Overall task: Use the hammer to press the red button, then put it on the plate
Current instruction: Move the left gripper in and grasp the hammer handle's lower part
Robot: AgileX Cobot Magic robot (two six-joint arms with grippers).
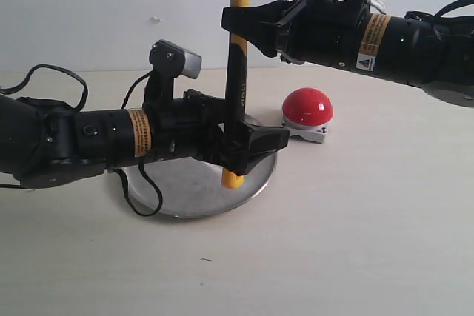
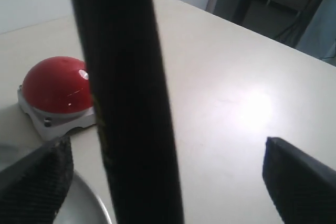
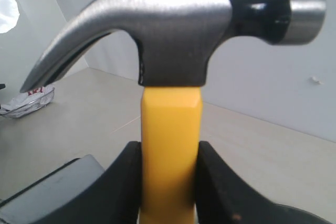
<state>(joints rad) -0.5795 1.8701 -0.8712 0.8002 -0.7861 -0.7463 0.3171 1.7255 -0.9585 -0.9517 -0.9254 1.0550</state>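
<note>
The hammer's steel head needs to stay free to press the red button (image 1: 308, 106), so my left gripper should hold the hammer by its black handle (image 1: 236, 83) next.
The hammer (image 1: 236, 86) stands upright with its steel head (image 3: 173, 35) on top and its yellow end hanging just above the silver plate (image 1: 178, 190). My right gripper (image 1: 238, 24) is shut on the yellow neck just under the head, one finger pressed on each side (image 3: 169, 156). My left gripper (image 1: 241, 149) is open around the black handle (image 2: 128, 103) low down, its fingers (image 2: 37, 177) standing clear of it. The red button (image 1: 308, 106) sits on its grey base just right of the plate and shows behind the handle (image 2: 55, 85). A piece of the plate's rim (image 2: 86, 203) is visible.
A black cable (image 1: 141, 190) from the left arm loops over the plate's near-left edge. A crumpled clear wrapper (image 3: 29, 100) lies far off on the table. Dark furniture (image 2: 278, 3) stands beyond the table's edge. A white wall runs behind.
</note>
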